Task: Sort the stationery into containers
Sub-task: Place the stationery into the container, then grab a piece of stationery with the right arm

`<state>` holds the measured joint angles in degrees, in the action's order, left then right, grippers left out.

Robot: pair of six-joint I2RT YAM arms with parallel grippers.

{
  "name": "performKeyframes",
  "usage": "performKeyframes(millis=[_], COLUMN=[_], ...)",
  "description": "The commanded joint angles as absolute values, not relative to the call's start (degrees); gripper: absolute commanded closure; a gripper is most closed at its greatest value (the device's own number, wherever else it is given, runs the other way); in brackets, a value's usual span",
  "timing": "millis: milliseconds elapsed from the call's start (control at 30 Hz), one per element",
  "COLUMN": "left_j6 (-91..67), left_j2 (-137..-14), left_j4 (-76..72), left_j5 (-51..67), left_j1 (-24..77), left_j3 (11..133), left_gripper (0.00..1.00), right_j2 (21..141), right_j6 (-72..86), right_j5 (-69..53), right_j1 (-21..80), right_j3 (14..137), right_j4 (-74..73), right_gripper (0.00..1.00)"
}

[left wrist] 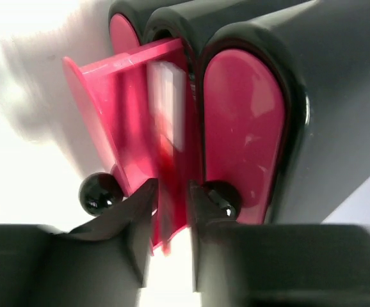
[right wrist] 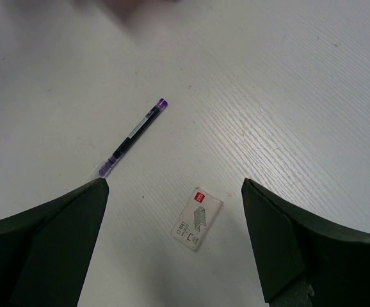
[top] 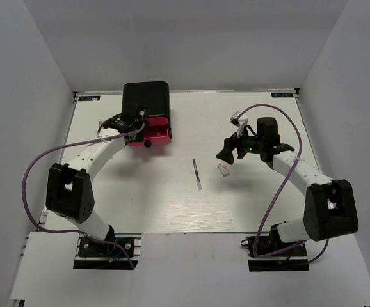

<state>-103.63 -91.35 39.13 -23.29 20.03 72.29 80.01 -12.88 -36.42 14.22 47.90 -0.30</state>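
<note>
My right gripper should next grab the thin dark pen by the middle of its body [top: 196, 173], so both of the pen's ends stay free to settle into the open drawer.
The black box [top: 145, 99] stands at the far left with one pink-red drawer [top: 156, 134] pulled out. In the left wrist view that open drawer [left wrist: 108, 102] sits between two closed ones, beside the box wall [left wrist: 338, 96]. My left gripper [top: 136, 128] [left wrist: 172, 192] is over the open drawer, jaws a little apart. A blurred thin red pen [left wrist: 162, 160] runs loose between them into the drawer. My right gripper [top: 228, 155] [right wrist: 173, 182] is open wide above a small white block [top: 223, 169] [right wrist: 197, 217]. A thin dark pen [top: 196, 173] [right wrist: 132, 137] lies to its left.
Black round knobs [left wrist: 100, 192] sit close to my left fingertips. White walls close in the table [top: 268, 204] on the left, right and far sides.
</note>
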Motion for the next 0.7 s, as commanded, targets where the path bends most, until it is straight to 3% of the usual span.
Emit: performKeyframes(millis=[0,167,333,467,533,667], left_j6=[-104.77,-103.63,-102.23,-98.45,-97.39,-94.66], left_j2=[-90.44,-89.38,-86.75,-82.54,-79.91,-70.77], left_j4=[37.89,37.88,37.36,37.88,39.45,40.51], left_j5=[-23.38,-23.38,-23.38,-24.07,-24.6,-26.36], left_j1=[19.78,19.78,19.78,20.3,20.82,20.83], left_j3=[72.6,72.6,72.6,71.99,70.33,64.7], left_gripper=[0.57,0.45,0.44,0.5,0.53,0.59], right_j2=[79.19,80.06,83.49,85.69,87.27,90.7], right_j6=[-13.97,-15.46,-16.7,-16.53,-15.48,-11.0], right_j5=[-37.61,-39.46,-41.31,-40.43,-39.38,-33.85], right_j1=[13.63,14.15,15.72,18.36,20.55,24.95], right_j3=[47.99,48.78,51.68,53.43,53.7,56.07], right_j4=[0.97,-1.48,-4.48,-4.84,-4.83,-4.57], right_gripper=[0.1,0.1,0.1,0.1,0.15,0.39])
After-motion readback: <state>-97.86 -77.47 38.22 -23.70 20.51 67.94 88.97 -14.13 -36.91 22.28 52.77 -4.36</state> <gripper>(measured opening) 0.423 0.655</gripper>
